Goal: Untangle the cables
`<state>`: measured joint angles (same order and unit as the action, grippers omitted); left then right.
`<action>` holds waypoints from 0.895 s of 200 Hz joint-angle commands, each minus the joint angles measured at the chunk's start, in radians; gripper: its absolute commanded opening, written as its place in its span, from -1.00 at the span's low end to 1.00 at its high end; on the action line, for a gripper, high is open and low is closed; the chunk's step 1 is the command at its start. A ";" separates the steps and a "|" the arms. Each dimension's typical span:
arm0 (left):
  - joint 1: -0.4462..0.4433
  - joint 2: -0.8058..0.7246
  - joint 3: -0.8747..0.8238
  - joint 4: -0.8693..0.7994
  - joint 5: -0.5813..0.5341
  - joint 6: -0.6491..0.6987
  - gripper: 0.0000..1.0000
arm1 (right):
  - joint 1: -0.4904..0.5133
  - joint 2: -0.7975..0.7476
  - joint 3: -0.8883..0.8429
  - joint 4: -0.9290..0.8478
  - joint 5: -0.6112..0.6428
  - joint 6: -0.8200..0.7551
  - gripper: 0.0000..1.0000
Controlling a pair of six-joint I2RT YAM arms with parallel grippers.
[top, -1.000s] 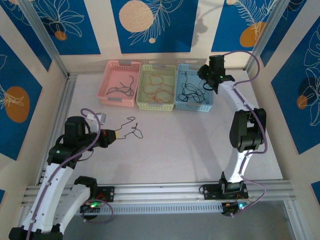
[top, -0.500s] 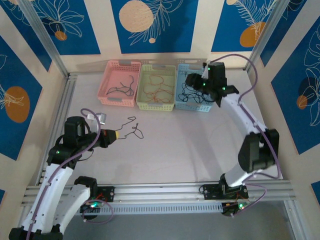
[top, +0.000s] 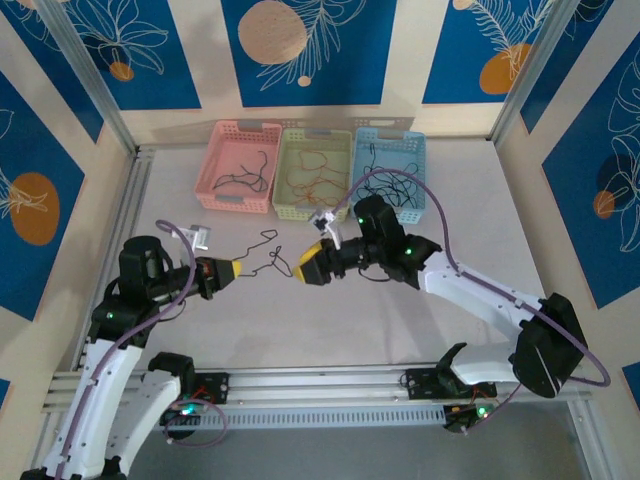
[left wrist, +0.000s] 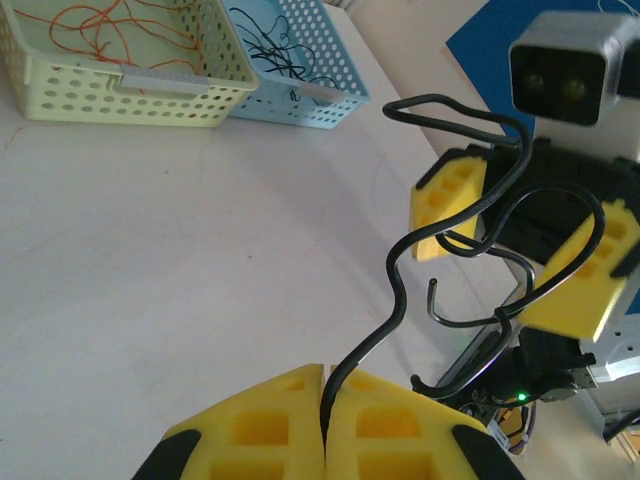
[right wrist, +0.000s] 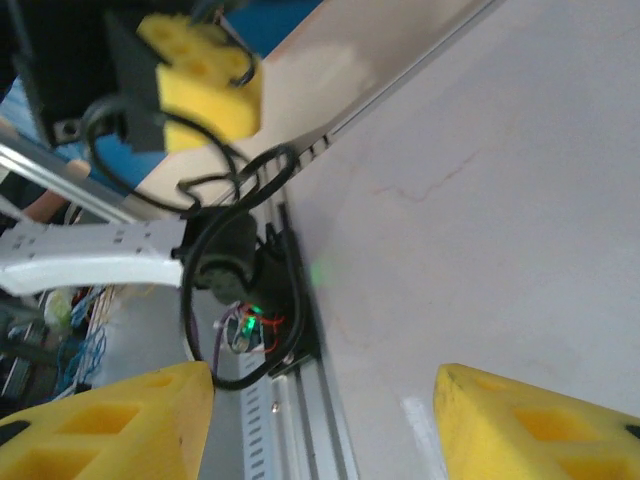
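The black cable has to be pulled untangled toward the blue basket [top: 389,175], so my right gripper needs to grab the cable's curled end [top: 284,268] next, opposite my left gripper.
One black cable [top: 256,247] hangs in loose curls above the white table, and my left gripper [top: 238,269] is shut on its left end. In the left wrist view the cable [left wrist: 398,288] rises out of the closed yellow fingers [left wrist: 270,420] and loops between the two fingers of my right gripper [left wrist: 515,240]. My right gripper [top: 306,268] stands open at the cable's right end. Its wrist view shows the wide-apart fingers [right wrist: 110,420] with a cable loop [right wrist: 188,300] beside the left one. More cables, black and orange-red, lie in the three baskets.
A pink basket [top: 216,160], a pale yellow-green basket [top: 283,172] and a blue basket [top: 418,175] stand side by side at the back of the table. An aluminium rail [top: 330,380] runs along the near edge by the arm bases.
My right arm has swung from the blue basket down to the middle of the table, its jaws opening on the way. The left gripper has kept its hold on the cable.
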<state>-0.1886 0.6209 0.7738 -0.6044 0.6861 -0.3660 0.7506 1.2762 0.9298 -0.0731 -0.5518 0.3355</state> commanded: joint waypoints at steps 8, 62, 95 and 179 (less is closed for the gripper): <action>-0.004 -0.009 -0.008 0.040 0.055 -0.011 -1.00 | 0.047 -0.023 0.001 0.018 -0.026 -0.072 0.22; -0.004 -0.010 -0.014 0.041 0.063 -0.009 -1.00 | 0.072 -0.003 0.037 0.047 0.050 -0.072 0.06; -0.003 -0.009 -0.016 0.046 0.074 -0.010 -1.00 | 0.085 0.018 0.050 0.067 0.041 -0.051 -0.32; -0.002 -0.026 0.007 -0.017 -0.064 0.014 -1.00 | 0.037 -0.148 -0.156 0.009 0.114 -0.032 -1.00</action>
<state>-0.1894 0.6159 0.7635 -0.5907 0.6945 -0.3676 0.8135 1.2102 0.8711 -0.0380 -0.4496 0.2810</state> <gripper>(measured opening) 0.072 0.054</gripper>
